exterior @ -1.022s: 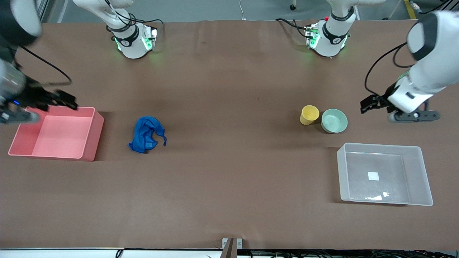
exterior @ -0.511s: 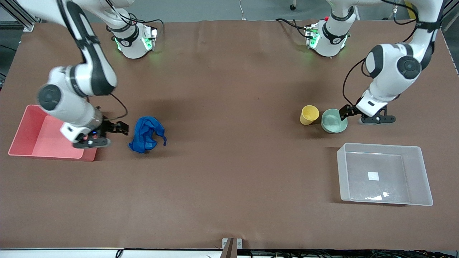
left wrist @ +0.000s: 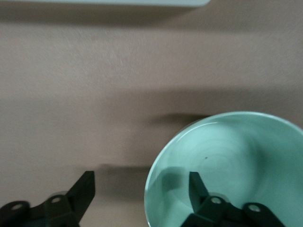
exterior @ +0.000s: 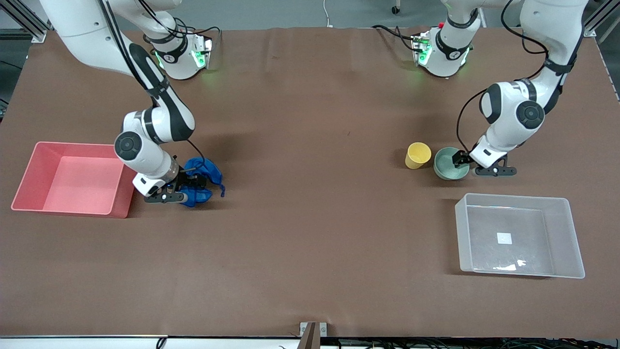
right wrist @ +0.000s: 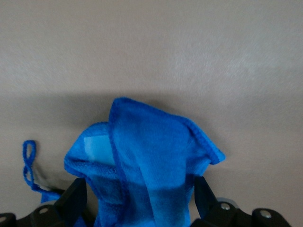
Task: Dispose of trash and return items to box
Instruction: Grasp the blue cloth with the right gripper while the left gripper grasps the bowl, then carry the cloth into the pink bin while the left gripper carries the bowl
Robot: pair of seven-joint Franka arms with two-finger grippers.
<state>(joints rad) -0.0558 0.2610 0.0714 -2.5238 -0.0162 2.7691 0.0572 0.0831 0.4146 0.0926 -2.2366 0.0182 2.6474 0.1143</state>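
Observation:
I will put the blue cloth rag into the pink bin, so next I will grab the rag by its bunched middle (exterior: 192, 191) with my right gripper.
The blue cloth rag (exterior: 207, 170) lies crumpled on the table beside the pink bin. My right gripper (exterior: 190, 184) is down on it and open, one finger on each side of the cloth (right wrist: 147, 161) in the right wrist view (right wrist: 139, 201). The mint-green bowl (exterior: 448, 167) stands beside the yellow cup (exterior: 418, 155). My left gripper (exterior: 461, 159) is open astride the bowl's rim. In the left wrist view (left wrist: 141, 184), one finger is inside the bowl (left wrist: 236, 151) and one is outside. The clear box (exterior: 566, 232) is nearer the front camera than the bowl, with nothing but its label inside.
The pink bin (exterior: 29, 169) stands at the right arm's end of the table, close beside the cloth, with nothing in it. The clear box's edge shows in the left wrist view (left wrist: 118, 2). Both arm bases stand along the table's back edge.
Both arms swung in and came down. The right gripper moved from over the pink bin onto the cloth. The left gripper moved in to straddle the bowl's rim.

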